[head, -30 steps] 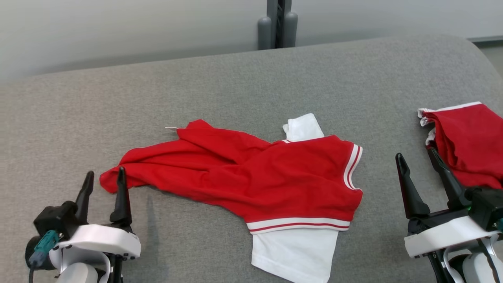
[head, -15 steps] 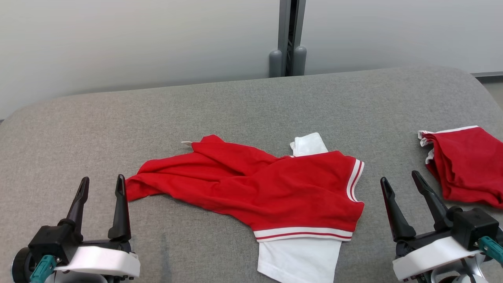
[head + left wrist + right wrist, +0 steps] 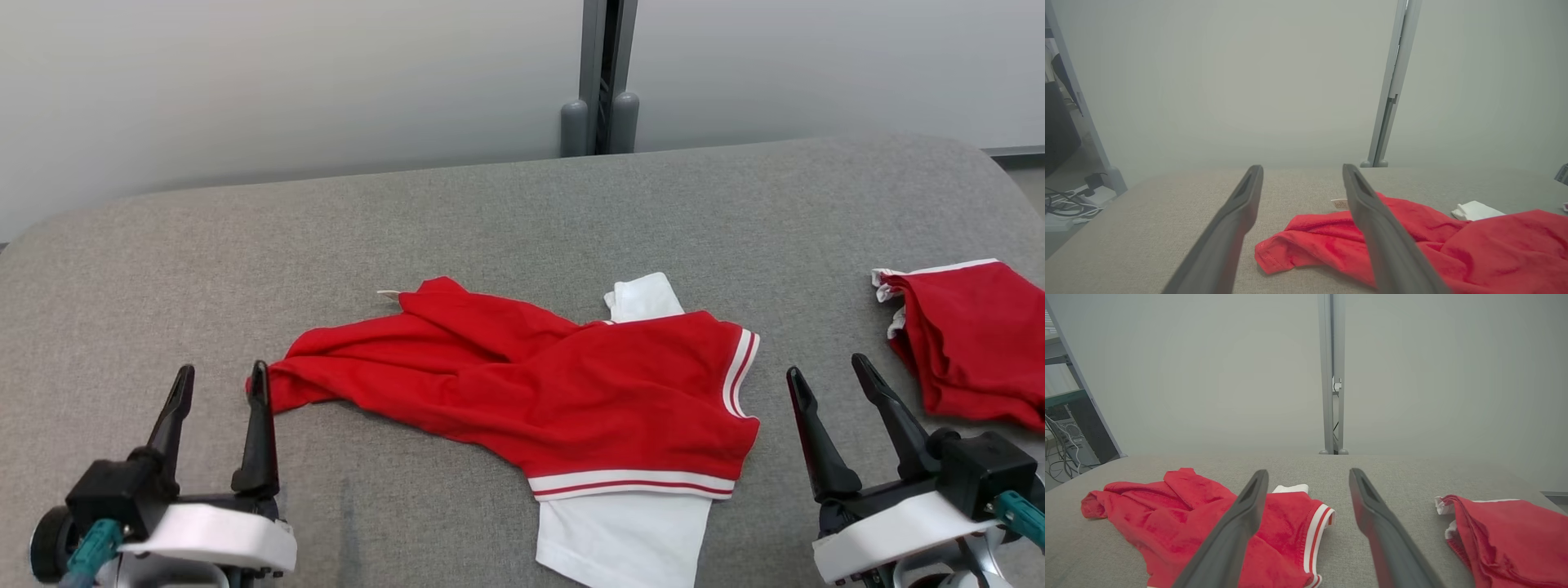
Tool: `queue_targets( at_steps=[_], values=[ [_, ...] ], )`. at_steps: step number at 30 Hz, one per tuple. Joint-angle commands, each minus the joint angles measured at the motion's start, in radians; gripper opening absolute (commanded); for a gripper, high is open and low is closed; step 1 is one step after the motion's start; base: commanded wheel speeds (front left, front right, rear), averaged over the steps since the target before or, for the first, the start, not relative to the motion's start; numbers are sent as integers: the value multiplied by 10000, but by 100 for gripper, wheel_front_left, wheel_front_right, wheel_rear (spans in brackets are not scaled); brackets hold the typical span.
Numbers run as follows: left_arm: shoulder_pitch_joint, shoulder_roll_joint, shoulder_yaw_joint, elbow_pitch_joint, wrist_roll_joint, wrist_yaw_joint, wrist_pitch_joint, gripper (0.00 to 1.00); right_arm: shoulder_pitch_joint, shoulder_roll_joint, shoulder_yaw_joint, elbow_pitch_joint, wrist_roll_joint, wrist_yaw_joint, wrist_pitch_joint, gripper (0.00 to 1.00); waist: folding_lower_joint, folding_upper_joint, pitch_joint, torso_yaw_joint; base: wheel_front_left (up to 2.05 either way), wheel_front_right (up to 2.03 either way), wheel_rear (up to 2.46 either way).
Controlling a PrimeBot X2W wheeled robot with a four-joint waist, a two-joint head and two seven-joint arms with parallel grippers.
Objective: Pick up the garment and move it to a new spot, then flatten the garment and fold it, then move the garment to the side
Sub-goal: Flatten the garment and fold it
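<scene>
I need to grab the garment [image 3: 509,382] next by its white sleeve end [image 3: 617,544] with my right gripper, so that I can spread the garment flat for folding.
A red garment [image 3: 522,384] with white striped trim and white panels lies crumpled in the middle of the grey padded table [image 3: 490,220]; it also appears in the left wrist view [image 3: 1412,241] and the right wrist view [image 3: 1180,514]. My left gripper [image 3: 220,384] hovers open at the lower left, its right fingertip just beside the garment's left tip. My right gripper [image 3: 829,376] stands open at the lower right, a little right of the garment's striped hem, holding nothing. Both grippers' fingers [image 3: 1237,220] [image 3: 1372,514] are spread wide.
A second red garment [image 3: 967,343] with white trim lies folded at the table's right edge, also in the right wrist view [image 3: 1506,535]. A grey post [image 3: 600,77] stands against the pale wall behind. Cables and equipment [image 3: 1065,200] sit on the floor past the table's left end.
The head camera tilted up between one second ago and half a second ago, shifting the whole scene. Both grippers dropped toward the picture's bottom; since then the left gripper edged right, across the garment's left tip.
</scene>
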Motion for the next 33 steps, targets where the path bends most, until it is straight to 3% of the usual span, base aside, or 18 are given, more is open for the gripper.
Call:
queue_targets(
  at_steps=[1,13,25,26,27,28,33],
  values=[
    [-342,68,8,64,-85,-88,70,100,-49,-29,-6,-43,27,-4,2,100,0,0,66,-8,0,0,0],
    [-2226,395,199,3560,-1779,-1598,1839,100,-604,-32,348,117,255,-4,-200,100,0,0,1244,-483,0,0,0],
    [-3490,606,349,6112,-2366,-2766,1656,100,-1058,-113,557,512,395,-4,-487,100,0,0,1890,-704,0,0,0],
    [-3567,604,327,6259,-2384,-2846,1615,76,-1076,-124,574,538,408,-4,-494,100,0,0,1898,-709,0,0,0],
    [-3633,581,297,6415,-2447,-2942,1629,18,-1105,-133,596,558,426,-4,-504,100,0,0,1900,-713,0,0,0],
    [-3692,557,278,6549,-2514,-3056,1645,0,-1132,-140,614,572,438,-4,-513,100,0,0,1901,-718,0,0,0],
    [-3927,614,132,7009,-2551,-3360,1443,0,-1114,-161,674,626,461,-4,-520,100,0,0,1886,-740,0,0,0]
  ],
)
